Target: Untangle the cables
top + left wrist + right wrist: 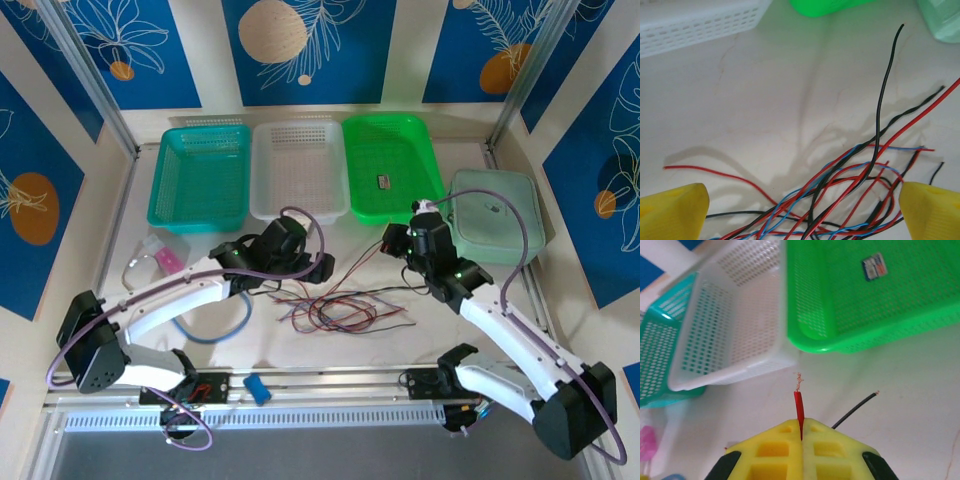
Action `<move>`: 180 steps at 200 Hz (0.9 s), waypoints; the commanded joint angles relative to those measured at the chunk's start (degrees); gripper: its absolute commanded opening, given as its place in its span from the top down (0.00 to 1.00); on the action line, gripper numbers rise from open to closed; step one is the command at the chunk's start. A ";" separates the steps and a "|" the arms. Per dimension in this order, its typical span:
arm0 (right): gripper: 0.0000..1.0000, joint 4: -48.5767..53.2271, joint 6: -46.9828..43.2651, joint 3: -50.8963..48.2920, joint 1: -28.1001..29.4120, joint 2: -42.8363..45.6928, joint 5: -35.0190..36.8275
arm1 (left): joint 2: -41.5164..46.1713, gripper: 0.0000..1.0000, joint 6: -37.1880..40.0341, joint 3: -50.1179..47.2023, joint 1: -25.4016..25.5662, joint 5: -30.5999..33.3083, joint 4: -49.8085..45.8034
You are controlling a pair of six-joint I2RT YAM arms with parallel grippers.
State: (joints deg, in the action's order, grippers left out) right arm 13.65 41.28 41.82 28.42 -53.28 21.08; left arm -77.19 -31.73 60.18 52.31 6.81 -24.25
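Note:
The black cable should be reached and grabbed by my left gripper near its loose end [889,63], so the crossings stay free to untangle.
The cables [340,306] lie as a loose tangle of thin red, black and blue wires on the table between the arms. My left gripper [322,270] hovers at the tangle's left side. In the left wrist view its yellow fingers [675,210] stand wide apart, with the crossing cables [840,190] on the table between them and nothing gripped. My right gripper [392,240] is at the upper right of the tangle. In the right wrist view this gripper [801,427] is shut on a red cable [799,402] whose frayed copper tip sticks out past the pads. A black cable end [855,410] lies beside it.
Three baskets line the back: teal [200,178], white [300,170] and green [392,165]. A pale green lidded box [497,215] sits at the right. A pink item [165,258] and a looped light-blue hose [225,325] lie at the left.

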 commanded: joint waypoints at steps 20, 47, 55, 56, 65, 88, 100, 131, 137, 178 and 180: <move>1.00 -1.02 -6.35 7.85 0.41 1.52 -9.78 | 2.98 0.07 2.09 3.08 0.43 -10.05 7.18; 1.00 -3.01 -7.79 11.53 0.50 0.47 -15.08 | 2.90 0.07 1.37 5.93 0.46 -11.56 8.20; 1.00 -4.08 -8.32 11.70 0.49 0.24 -16.29 | 2.36 0.08 0.93 6.47 0.43 -11.26 8.58; 1.00 -4.25 -8.36 11.70 0.49 0.22 -16.45 | 2.25 0.08 0.82 6.50 0.42 -11.23 8.63; 1.00 -5.57 -8.83 11.47 0.49 -0.03 -17.62 | 1.47 0.09 0.12 6.91 0.42 -11.48 9.17; 1.00 -7.74 -10.54 10.58 0.54 0.05 -20.72 | -0.22 0.09 -2.09 7.94 0.21 -11.61 9.51; 1.00 -9.14 -10.97 9.48 0.49 0.57 -21.24 | -0.65 0.11 -4.90 8.48 -0.49 -12.00 9.66; 1.00 -13.87 -11.92 6.12 0.49 2.87 -22.55 | -0.75 0.14 -9.19 9.81 -3.27 -14.61 11.07; 1.00 -14.48 -11.94 5.76 0.49 3.20 -22.64 | -0.88 0.14 -10.16 9.89 -3.91 -15.83 11.48; 1.00 -14.92 -12.45 5.73 0.40 3.96 -24.51 | -2.47 0.24 -21.30 5.76 -11.18 -30.04 22.58; 1.00 -15.02 -12.51 5.73 0.45 3.92 -24.68 | -2.58 0.24 -21.04 5.98 -11.18 -30.20 22.21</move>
State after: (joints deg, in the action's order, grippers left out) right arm 1.85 30.24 47.81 28.56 -50.74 -0.97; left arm -78.61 -46.81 66.94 43.13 -14.83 -8.71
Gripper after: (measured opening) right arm 0.050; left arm 0.781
